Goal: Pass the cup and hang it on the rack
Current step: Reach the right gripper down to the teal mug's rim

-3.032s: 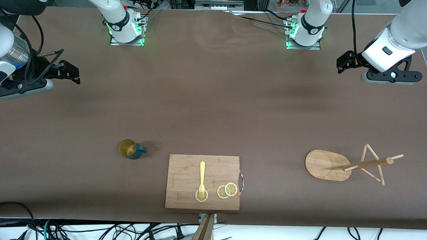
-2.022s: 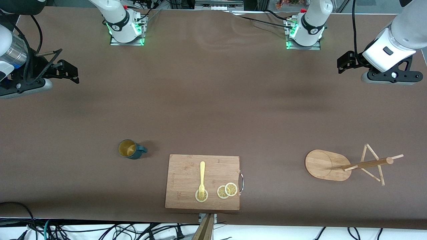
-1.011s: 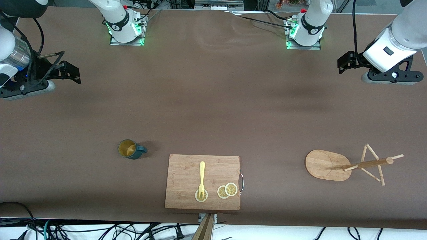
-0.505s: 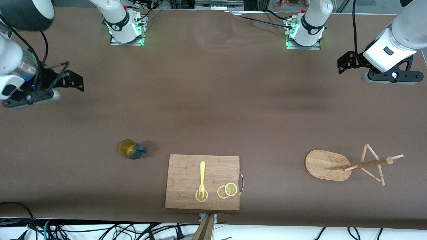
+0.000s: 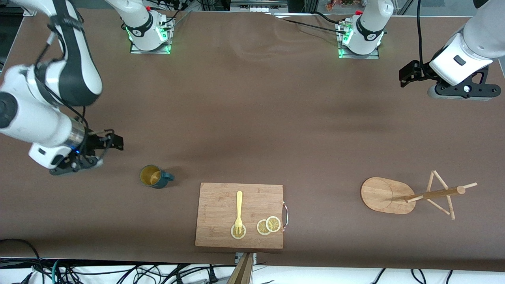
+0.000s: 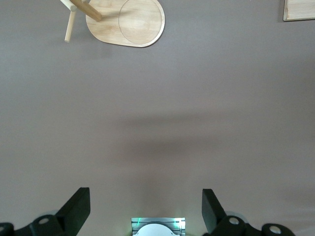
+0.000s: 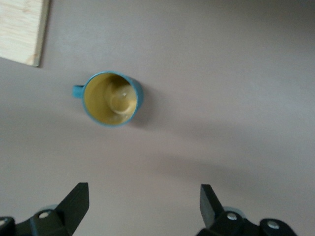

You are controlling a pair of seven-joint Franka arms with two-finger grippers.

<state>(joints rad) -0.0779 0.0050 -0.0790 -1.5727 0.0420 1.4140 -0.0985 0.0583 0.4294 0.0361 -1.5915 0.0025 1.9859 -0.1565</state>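
My right gripper is going to grab the cup's rim next, which leaves the cup's handle free for the rack.
The cup [image 5: 152, 176], dark teal with a yellow inside, stands upright on the table with its handle toward the cutting board. It also shows in the right wrist view [image 7: 112, 99]. My right gripper [image 5: 114, 142] is open and empty over bare table beside the cup, toward the right arm's end; its jaws stand wide apart in the right wrist view [image 7: 142, 201]. The rack [image 5: 388, 195] stands toward the left arm's end, and its oval base shows in the left wrist view [image 6: 125, 22]. My left gripper [image 5: 407, 74] waits open and empty over the table [image 6: 146, 206].
A wooden cutting board [image 5: 219, 205] lies between cup and rack, near the front camera. A yellow fork [image 5: 239, 209] and lemon slices [image 5: 268, 225] lie on it. The arm bases [image 5: 149, 35] stand farthest from the front camera.
My right arm has swung from the right arm's end of the table toward the cup, still open. The left arm, cup and rack have not moved.
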